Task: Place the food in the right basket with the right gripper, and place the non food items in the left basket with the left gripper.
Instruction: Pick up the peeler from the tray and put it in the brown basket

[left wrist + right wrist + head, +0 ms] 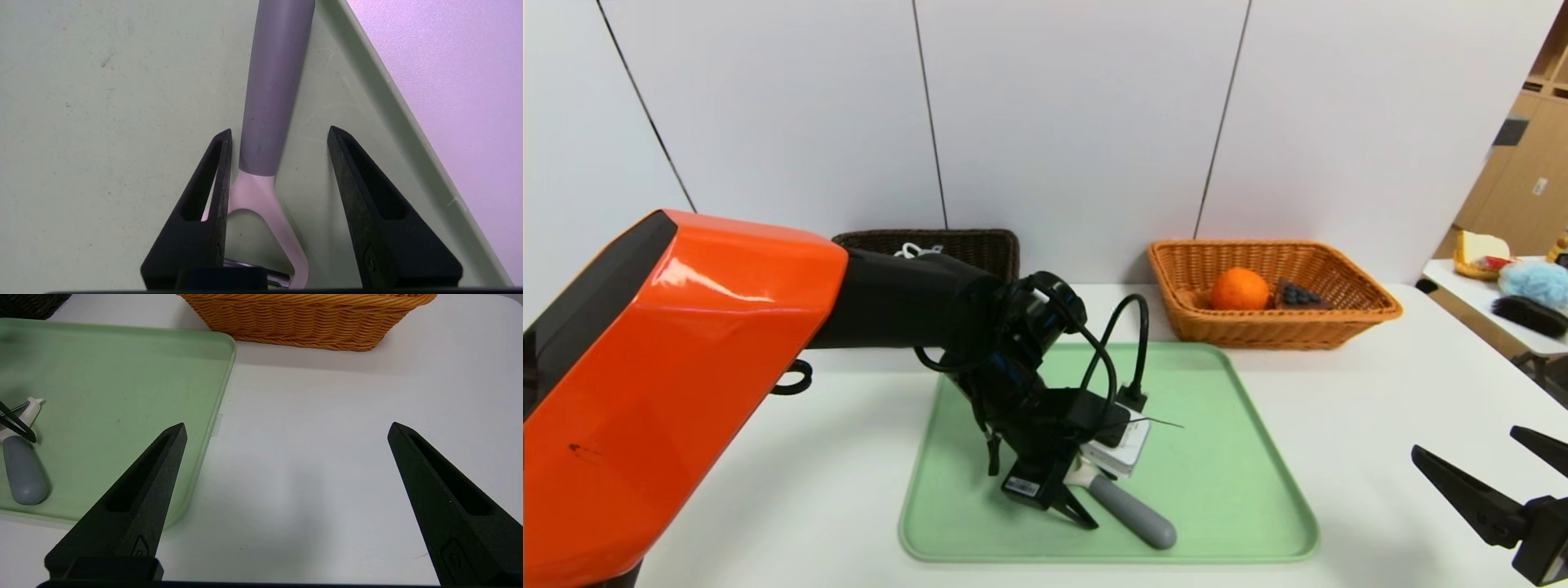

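The peeler's metal blade is bare between the fork arms, so my left gripper will next grab the peeler's grey handle by its neck end.
A white Y-peeler with a grey handle (273,81) lies on the green tray (102,122), towards its front (1131,514). My left gripper (279,130) hangs low over it, open, with the peeler's neck between the fingers. One finger (218,183) overlaps a white fork arm; the other stands apart from the peeler. The orange (1239,289) and the cake slice (1298,296) sit in the right basket (1347,314). White items (916,249) show in the left basket (980,245), which the left arm partly hides. My right gripper (287,425) is open and empty over the table, right of the tray.
The tray's raised rim (222,396) runs just left of my right gripper. The orange-tan basket (306,318) stands behind it. A side table (1462,278) with soft toys and a brush is at the far right. A white wall closes the back.
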Available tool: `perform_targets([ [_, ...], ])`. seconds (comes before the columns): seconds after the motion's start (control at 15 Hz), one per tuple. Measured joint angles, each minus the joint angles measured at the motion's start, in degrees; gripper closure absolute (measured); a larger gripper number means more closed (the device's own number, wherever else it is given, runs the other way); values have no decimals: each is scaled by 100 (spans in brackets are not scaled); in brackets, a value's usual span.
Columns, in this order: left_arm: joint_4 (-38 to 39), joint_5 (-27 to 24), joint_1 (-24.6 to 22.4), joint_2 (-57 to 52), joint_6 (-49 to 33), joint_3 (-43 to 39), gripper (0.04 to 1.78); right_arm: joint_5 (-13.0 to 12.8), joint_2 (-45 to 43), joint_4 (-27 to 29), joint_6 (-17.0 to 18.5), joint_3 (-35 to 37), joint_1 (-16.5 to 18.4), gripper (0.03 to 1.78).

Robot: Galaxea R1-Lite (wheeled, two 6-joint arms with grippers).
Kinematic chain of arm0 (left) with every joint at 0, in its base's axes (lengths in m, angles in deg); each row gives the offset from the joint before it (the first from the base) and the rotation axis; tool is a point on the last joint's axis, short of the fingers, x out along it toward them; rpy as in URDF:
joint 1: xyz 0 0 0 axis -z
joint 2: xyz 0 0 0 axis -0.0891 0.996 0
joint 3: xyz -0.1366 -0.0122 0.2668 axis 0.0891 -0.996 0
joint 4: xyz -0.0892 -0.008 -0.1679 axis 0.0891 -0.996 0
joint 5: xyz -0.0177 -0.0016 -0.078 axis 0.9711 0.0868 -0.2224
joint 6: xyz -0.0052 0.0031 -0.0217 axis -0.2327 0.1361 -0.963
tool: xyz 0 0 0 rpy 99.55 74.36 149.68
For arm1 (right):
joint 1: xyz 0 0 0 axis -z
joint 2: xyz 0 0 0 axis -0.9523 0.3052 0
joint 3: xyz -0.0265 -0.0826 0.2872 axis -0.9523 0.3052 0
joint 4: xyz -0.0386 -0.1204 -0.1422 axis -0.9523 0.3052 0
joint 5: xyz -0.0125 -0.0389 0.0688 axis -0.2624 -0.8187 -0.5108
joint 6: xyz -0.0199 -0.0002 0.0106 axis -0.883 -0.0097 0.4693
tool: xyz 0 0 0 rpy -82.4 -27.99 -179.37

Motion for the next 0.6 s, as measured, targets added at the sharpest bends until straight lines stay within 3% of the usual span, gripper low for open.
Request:
perform_targets([
  [0.6,-88,17,-2,35,-44,336,98,101,12,1,0,0,-1,11],
])
